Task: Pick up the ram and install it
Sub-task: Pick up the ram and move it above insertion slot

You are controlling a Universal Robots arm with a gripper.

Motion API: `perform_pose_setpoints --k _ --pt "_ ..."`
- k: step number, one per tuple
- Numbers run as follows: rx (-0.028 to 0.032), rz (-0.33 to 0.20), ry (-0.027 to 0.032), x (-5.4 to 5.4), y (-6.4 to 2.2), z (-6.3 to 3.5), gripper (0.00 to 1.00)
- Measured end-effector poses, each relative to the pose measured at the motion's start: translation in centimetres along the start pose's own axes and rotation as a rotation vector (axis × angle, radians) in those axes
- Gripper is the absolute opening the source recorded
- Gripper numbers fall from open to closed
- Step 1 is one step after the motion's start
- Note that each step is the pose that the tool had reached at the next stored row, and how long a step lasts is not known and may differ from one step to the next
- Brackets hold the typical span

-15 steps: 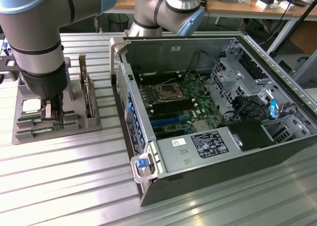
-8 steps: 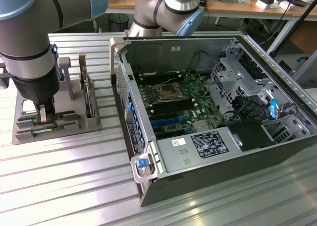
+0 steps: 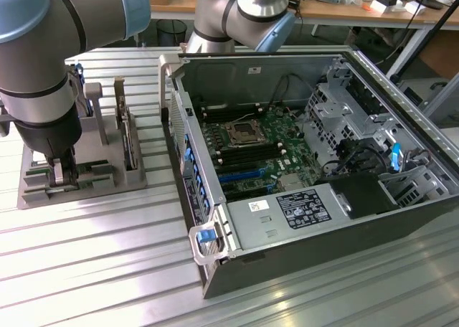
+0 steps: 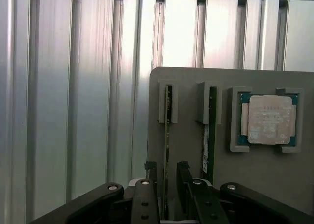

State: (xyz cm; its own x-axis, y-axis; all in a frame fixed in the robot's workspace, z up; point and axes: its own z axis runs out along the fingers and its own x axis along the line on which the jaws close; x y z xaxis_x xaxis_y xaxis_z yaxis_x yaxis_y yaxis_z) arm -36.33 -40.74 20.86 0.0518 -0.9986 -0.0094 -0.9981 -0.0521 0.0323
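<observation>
I need to install the ram [image 4: 167, 135], so next I will grab the free middle of its long edge [image 4: 165, 183] with my gripper, because the holder's grey posts hold the ram's ends.
The ram [image 4: 167, 135] is a thin green stick standing on edge in a slot of the grey holder [image 4: 186, 116]. My gripper [image 4: 168, 167] hangs right over it, open, with one black finger on each side of the stick's edge and a small gap to both. In the exterior view my gripper [image 3: 61, 173] is down at the holder [image 3: 86, 180] on the exterior view's left, and the arm covers the stick there. The open computer case [image 3: 215, 269] lies to the exterior view's right, its motherboard [image 3: 251, 144] showing black memory slots [image 3: 247, 153] beside the processor socket [image 3: 240, 132].
A second stick with a white label [image 4: 210, 130] stands in the neighbouring slot. A processor chip [image 4: 268, 119] rests in a pocket of the same holder. Another card [image 3: 128, 137] stands upright on the holder. Everything sits on a ribbed metal table [image 3: 93, 262].
</observation>
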Motion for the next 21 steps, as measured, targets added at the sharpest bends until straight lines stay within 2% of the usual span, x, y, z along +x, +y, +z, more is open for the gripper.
perform_pose_setpoints --k 5,7,15,21 --pt "0.0001 0.0 -0.0001 0.0 0.0 0.02 0.29" --pt "0.0001 0.0 -0.0001 0.0 0.0 0.02 0.12" --pt "0.0 0.0 0.0 0.0 0.0 -0.08 0.12" --pt "0.0002 0.0 -0.0001 0.0 0.04 -1.3 0.12"
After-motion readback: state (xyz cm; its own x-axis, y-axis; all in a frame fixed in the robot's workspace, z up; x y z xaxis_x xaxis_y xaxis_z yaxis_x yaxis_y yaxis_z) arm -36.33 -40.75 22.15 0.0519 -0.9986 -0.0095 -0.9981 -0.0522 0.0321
